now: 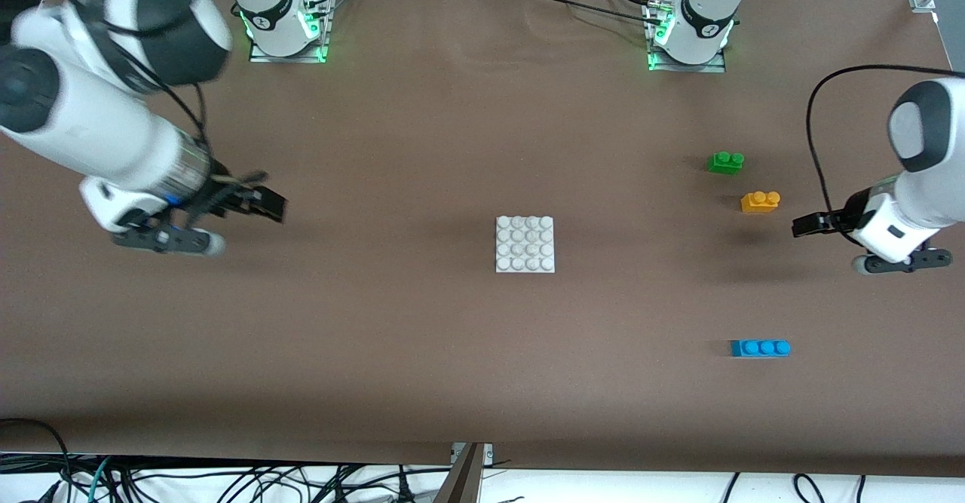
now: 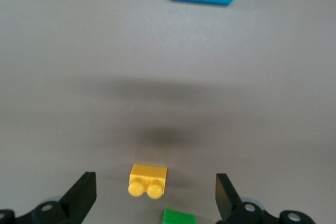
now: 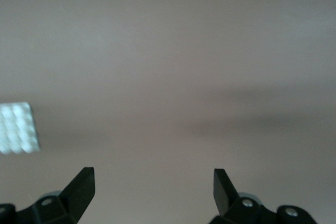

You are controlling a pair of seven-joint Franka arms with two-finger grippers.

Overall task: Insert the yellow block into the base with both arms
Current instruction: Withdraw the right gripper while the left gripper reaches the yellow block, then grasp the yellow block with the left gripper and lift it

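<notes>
The yellow block (image 1: 760,201) has to go into the white base, so the robot's left gripper needs to grab the block's sides below the block's studs.
The yellow block (image 1: 760,201) lies on the brown table toward the left arm's end; it also shows in the left wrist view (image 2: 147,180). The white base (image 1: 525,243) lies at the table's middle and shows at the edge of the right wrist view (image 3: 18,128). My left gripper (image 1: 808,225) is open and empty, up in the air beside the yellow block. Its fingers (image 2: 81,195) stand wide either side of the block in the left wrist view. My right gripper (image 1: 264,203) is open and empty, over bare table toward the right arm's end.
A green two-stud brick (image 1: 725,162) lies farther from the front camera than the yellow block. A blue three-stud brick (image 1: 760,348) lies nearer to that camera. The two arm bases stand along the table's back edge.
</notes>
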